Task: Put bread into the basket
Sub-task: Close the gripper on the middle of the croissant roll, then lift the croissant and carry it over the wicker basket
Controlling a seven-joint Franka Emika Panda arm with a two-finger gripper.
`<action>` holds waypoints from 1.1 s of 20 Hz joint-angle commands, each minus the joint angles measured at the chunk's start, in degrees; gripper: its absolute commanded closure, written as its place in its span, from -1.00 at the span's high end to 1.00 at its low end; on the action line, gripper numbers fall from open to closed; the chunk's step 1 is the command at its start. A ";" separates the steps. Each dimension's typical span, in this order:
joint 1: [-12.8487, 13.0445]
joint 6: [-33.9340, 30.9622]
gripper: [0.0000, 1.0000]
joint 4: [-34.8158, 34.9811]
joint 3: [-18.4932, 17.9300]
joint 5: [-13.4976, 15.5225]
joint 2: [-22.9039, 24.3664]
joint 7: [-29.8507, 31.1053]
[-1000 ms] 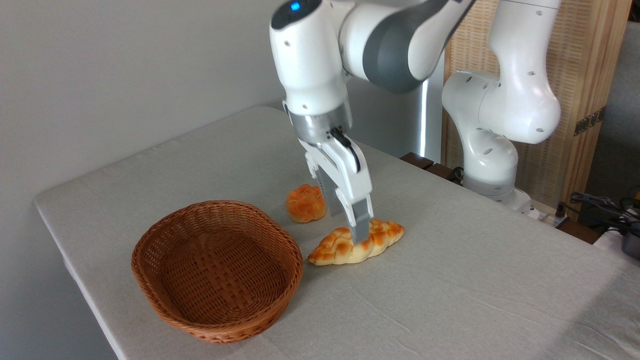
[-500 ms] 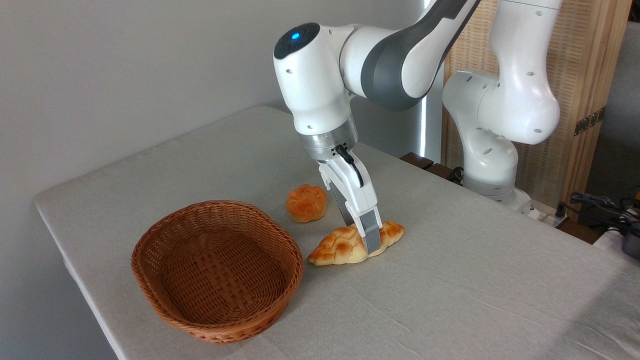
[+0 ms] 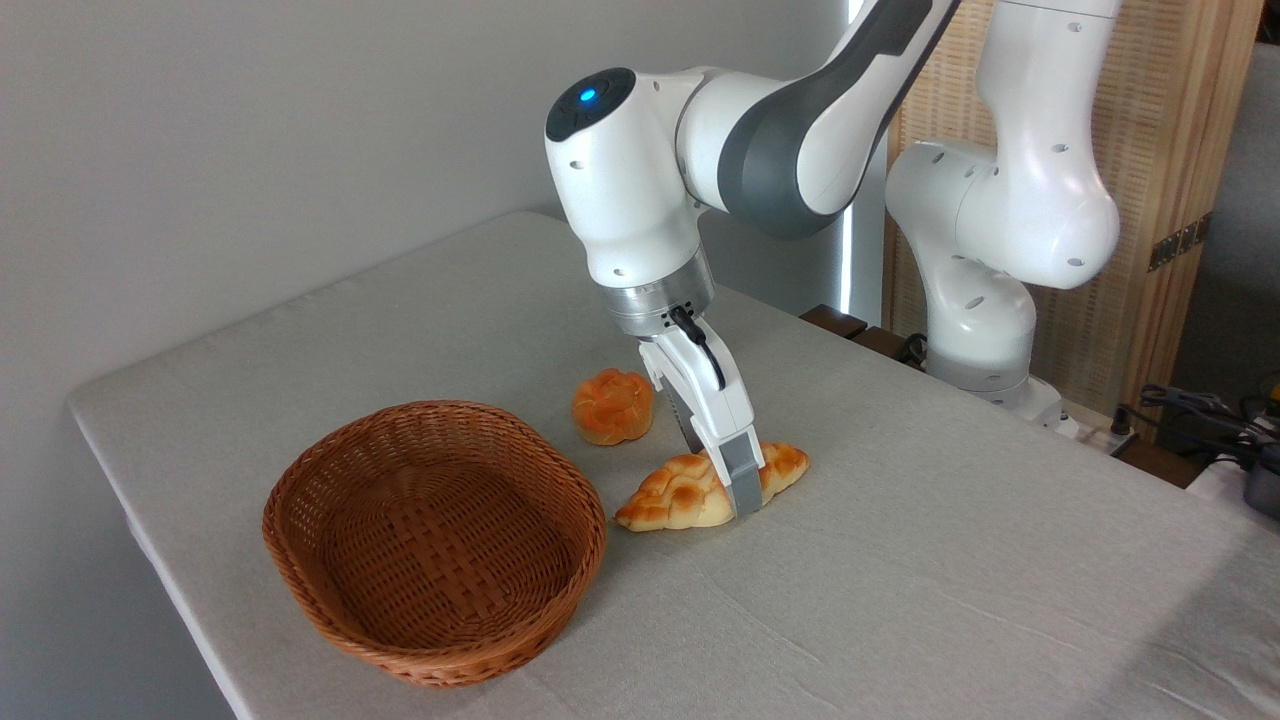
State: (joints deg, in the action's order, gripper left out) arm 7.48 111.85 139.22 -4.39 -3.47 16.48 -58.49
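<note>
I will grab the bread across its plump middle (image 3: pixel 710 480), so that I can put it into the basket.
The bread (image 3: pixel 672 492), a long braided loaf with golden-brown bumps, lies on the table just right of the basket (image 3: pixel 583 528). The basket is oval, reddish-brown wicker, and holds nothing. My gripper (image 3: pixel 720 462) is down over the right half of the loaf, its jaws open and straddling it. The near finger (image 3: pixel 741 482) stands in front of the loaf and reaches almost to the tablecloth. The far finger is mostly hidden behind the loaf. The loaf rests flat on the table.
A small round orange knotted bun (image 3: pixel 612 405) sits just behind the loaf, left of the gripper. The robot's white base (image 3: pixel 985 330) stands at the table's back right. A grey cloth covers the table (image 3: pixel 900 600), whose left edge runs close to the basket.
The gripper has come down and shifted slightly right over the loaf, so its near finger now reaches almost to the table. The loaf, bun and basket have not moved.
</note>
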 commanded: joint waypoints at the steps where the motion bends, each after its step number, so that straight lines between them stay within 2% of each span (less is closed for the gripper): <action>1: 0.87 1.53 -0.34 0.35 -1.24 -0.92 0.04 -2.59; 9: 0.95 -2.85 -0.32 -0.61 -1.15 -0.92 0.92 -2.68; 11: 1.13 -8.38 -0.28 -4.03 -0.97 -0.92 2.67 -2.77; 12: 1.30 -13.53 -0.27 -6.91 -0.62 -0.75 3.72 -2.77; 14: 1.39 -17.61 -0.26 -11.92 -0.88 0.22 3.82 -3.04; 15: 1.48 -17.63 -0.26 -13.08 -0.97 1.01 3.73 -2.95; 17: 1.39 -16.58 -0.26 -16.07 -1.15 5.48 2.86 -2.34; 18: 1.39 -13.62 -0.25 -17.21 -1.15 9.15 1.90 -1.99; 19: 1.48 -11.67 -0.25 -17.49 -1.15 10.84 1.63 -1.29; 20: 1.48 -6.95 -0.25 -17.58 -1.15 13.90 0.93 0.63; 22: 1.57 -1.66 -0.24 -17.58 -1.15 16.64 0.05 2.58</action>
State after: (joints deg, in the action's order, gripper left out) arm 8.13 100.57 123.49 -4.47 6.23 20.38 -59.47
